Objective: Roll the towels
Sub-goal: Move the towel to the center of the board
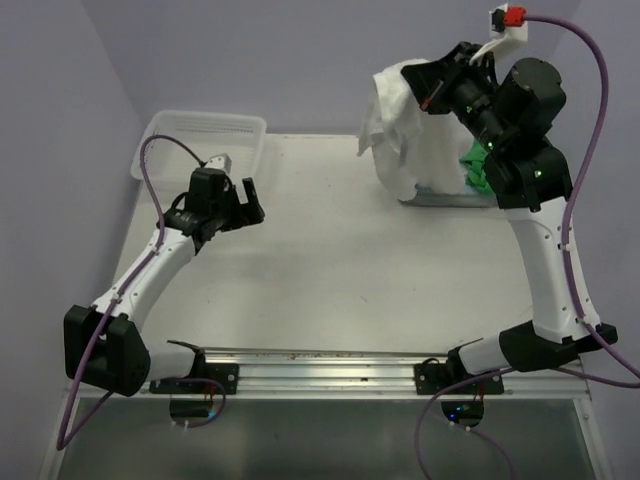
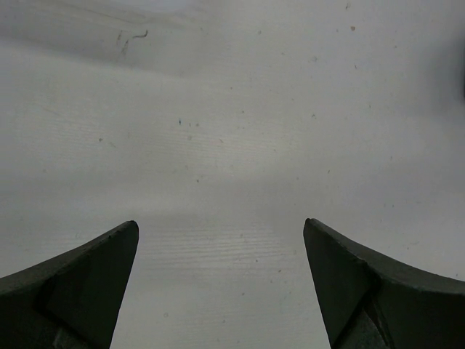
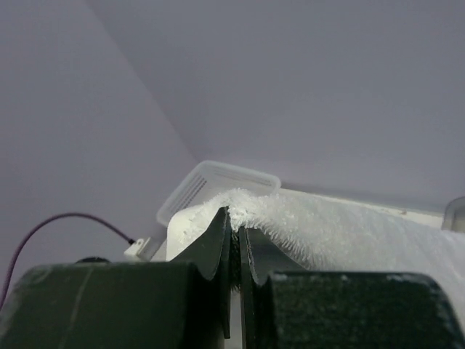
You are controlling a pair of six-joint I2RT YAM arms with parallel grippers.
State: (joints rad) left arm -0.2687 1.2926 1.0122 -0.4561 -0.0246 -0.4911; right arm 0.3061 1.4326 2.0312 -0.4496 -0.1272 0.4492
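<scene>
My left gripper should grab the white towel by its left edge once my right gripper has laid it on the board, so both grippers can spread the towel for rolling.
My right gripper (image 1: 430, 92) is raised high at the back right, shut on a fold of the white towel (image 1: 400, 135). The towel hangs down from it in loose folds to the table. In the right wrist view the fluffy white towel (image 3: 341, 227) drapes over the pinched tips of the right gripper (image 3: 235, 215). A bright green towel (image 1: 478, 166) peeks out behind the right arm, mostly hidden. My left gripper (image 1: 240, 200) hovers low over the left of the table, open. The left wrist view shows only bare table (image 2: 232, 131) between the spread tips of the left gripper (image 2: 221, 234).
A white lattice basket (image 1: 205, 130) stands at the back left corner, just beyond the left gripper, and shows in the right wrist view as well (image 3: 218, 178). A clear tub's edge (image 1: 445, 199) shows under the hanging towel. Lilac walls close off the back and left.
</scene>
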